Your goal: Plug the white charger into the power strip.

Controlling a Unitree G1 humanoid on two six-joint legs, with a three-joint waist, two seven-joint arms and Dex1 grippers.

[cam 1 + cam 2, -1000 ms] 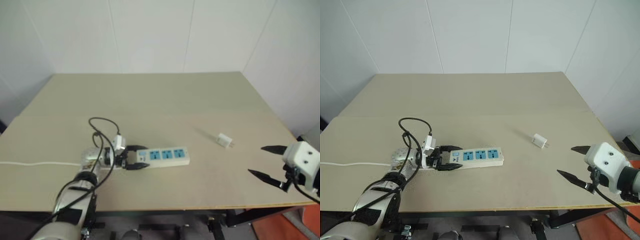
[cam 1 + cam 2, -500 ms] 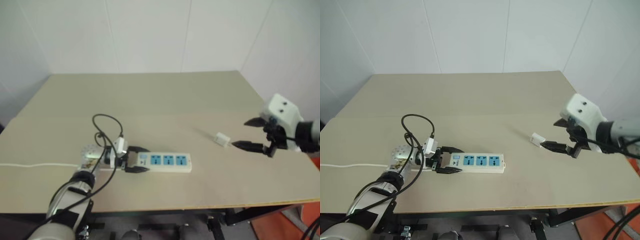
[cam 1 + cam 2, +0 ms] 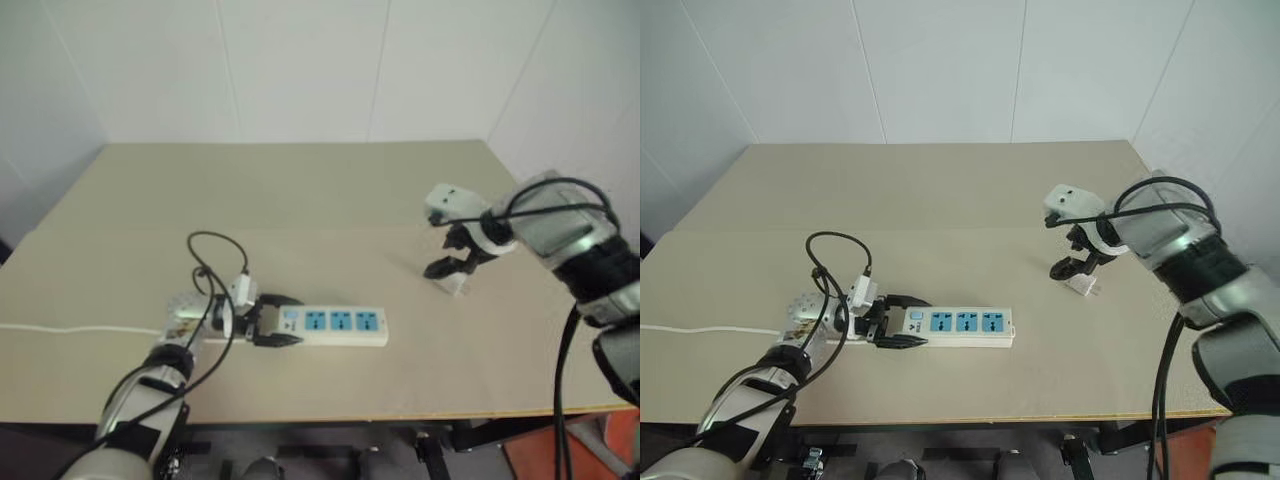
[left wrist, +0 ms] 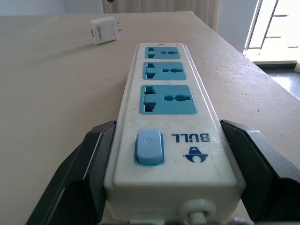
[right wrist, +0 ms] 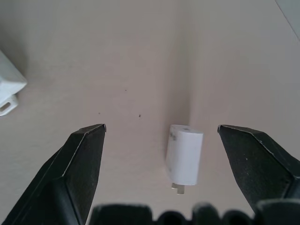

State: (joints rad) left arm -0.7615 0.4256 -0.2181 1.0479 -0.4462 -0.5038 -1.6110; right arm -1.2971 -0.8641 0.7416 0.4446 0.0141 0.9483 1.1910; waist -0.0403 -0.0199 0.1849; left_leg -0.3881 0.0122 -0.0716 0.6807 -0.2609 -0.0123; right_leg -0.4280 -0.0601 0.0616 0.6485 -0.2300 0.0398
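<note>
The fingers of my right gripper are above the charger, so it needs to move down before it closes on the white charger [image 3: 456, 284].
The power strip [image 3: 338, 326] lies flat on the tan table, a white bar with three blue sockets and a blue switch [image 4: 149, 146] at its left end. My left gripper [image 3: 272, 325] is shut on that switch end, one black finger [image 4: 89, 161] against each long side. The white charger [image 3: 1080, 285] lies on its side to the right of the strip, prongs toward the table's right and slightly to the front. My right gripper [image 3: 1072, 262] hangs tipped down just above it, open. The charger [image 5: 185, 153] sits between the spread fingers [image 5: 84, 159], nearer one of them, touching neither.
A white cord [image 3: 60, 328] runs left from the strip to the table's edge. A black cable loop [image 3: 215, 250] rises over my left wrist. The table [image 3: 300, 190] ends at walls behind and to the right, and at a front edge below the strip.
My right gripper has swung from the table's front right edge inward and leftward to above the charger, tipping downward, still open. The left gripper has kept its hold on the strip.
</note>
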